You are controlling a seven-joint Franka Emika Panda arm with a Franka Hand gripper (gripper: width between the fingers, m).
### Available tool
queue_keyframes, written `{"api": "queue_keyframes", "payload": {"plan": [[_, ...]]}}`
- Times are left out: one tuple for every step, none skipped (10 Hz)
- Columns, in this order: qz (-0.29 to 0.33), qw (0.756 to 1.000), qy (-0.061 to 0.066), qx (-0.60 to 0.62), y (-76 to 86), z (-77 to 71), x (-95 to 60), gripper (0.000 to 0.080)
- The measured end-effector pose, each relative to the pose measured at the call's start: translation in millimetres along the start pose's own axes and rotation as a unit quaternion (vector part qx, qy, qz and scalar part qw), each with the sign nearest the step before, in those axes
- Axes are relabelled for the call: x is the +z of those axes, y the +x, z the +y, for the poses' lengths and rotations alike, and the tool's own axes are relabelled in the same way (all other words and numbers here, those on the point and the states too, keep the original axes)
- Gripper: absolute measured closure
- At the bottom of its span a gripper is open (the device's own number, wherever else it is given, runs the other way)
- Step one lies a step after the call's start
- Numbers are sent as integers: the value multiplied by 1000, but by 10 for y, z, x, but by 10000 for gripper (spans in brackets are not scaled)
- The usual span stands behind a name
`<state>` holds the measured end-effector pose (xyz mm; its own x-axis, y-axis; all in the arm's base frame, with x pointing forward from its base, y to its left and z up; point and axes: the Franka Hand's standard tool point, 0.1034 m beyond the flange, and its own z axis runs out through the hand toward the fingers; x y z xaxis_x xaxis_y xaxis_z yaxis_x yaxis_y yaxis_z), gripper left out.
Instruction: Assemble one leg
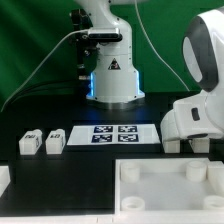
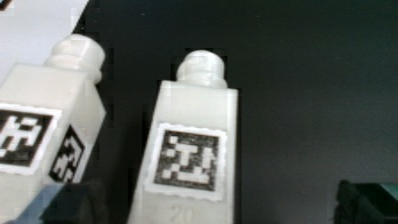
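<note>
The rounded peg of the white leg should stay free for a corner socket. My gripper should next hold the leg between its fingers by its tagged body (image 2: 182,203).
In the wrist view two white legs lie side by side on the black table, each with a rounded peg at one end and a black-and-white tag on top. One leg (image 2: 196,140) lies between my gripper's (image 2: 217,208) dark fingertips (image 2: 370,200); the jaws are open and hold nothing. The other leg (image 2: 45,120) lies just outside them. In the exterior view the gripper (image 1: 187,135) hangs low over the table at the right and partly hides those legs. Two more legs (image 1: 30,141) (image 1: 54,141) lie at the left.
The marker board (image 1: 110,134) lies at the table's middle. The large white tray-like piece (image 1: 165,185) with round corner sockets sits at the front right. A white part (image 1: 4,180) shows at the front left edge. The robot base (image 1: 110,75) stands at the back.
</note>
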<state>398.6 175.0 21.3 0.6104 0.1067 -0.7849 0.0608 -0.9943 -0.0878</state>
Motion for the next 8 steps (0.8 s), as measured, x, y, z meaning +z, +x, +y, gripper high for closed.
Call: {"api": "queue_keyframes", "payload": {"plan": [[-1, 1000, 0, -1, 3, 13, 18, 150], [1, 1000, 1, -1, 34, 17, 53, 150], [1, 1000, 1, -1, 41, 15, 73, 150], [1, 1000, 1, -1, 41, 15, 70, 150], [1, 1000, 1, -1, 41, 15, 72, 150], [1, 1000, 1, -1, 41, 15, 73, 150], [1, 1000, 1, -1, 41, 15, 73, 150], [1, 1000, 1, -1, 41, 15, 73, 150]]}}
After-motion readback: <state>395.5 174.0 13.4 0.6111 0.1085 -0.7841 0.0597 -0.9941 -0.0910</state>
